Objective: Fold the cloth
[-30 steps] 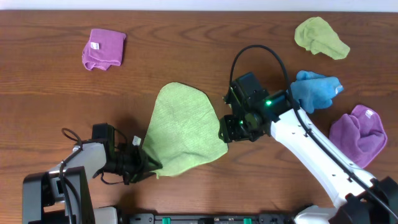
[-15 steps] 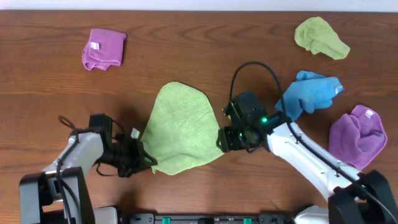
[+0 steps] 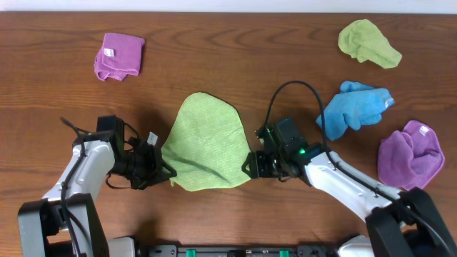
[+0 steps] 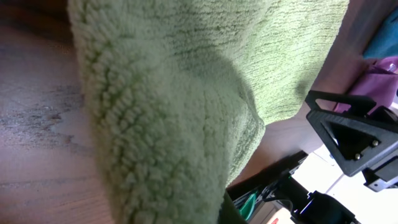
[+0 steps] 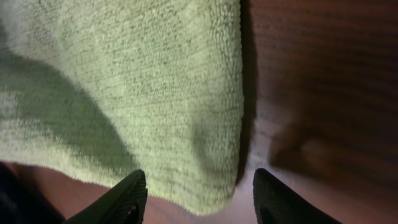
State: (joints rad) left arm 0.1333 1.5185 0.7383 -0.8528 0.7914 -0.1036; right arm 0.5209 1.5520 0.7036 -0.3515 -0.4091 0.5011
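Observation:
The light green cloth [image 3: 207, 139] needs to be spread and folded, so my right gripper needs to grab it next by its free near corner [image 3: 246, 176], to pair with my left gripper's corner.
A light green cloth [image 3: 207, 139] lies mid-table, its near left corner lifted and bunched. My left gripper [image 3: 163, 170] is at that corner. In the left wrist view the cloth [image 4: 186, 93] hangs right against the camera and hides the fingers, so it looks gripped. My right gripper [image 3: 250, 165] is at the cloth's near right corner. In the right wrist view it [image 5: 199, 202] is open, with the cloth's corner [image 5: 124, 81] lying on the table between the two spread fingers [image 5: 127, 199].
A folded purple cloth [image 3: 118, 56] lies far left. A crumpled green cloth [image 3: 368, 43], a blue cloth [image 3: 355, 106] and a purple cloth [image 3: 408, 153] lie at the right. The table's front edge is well in front of both grippers, with bare table between.
My left gripper has moved away from the front edge and slightly leftward, dragging the cloth's near left corner inward. My right gripper has dropped toward the front edge, to the near right corner.

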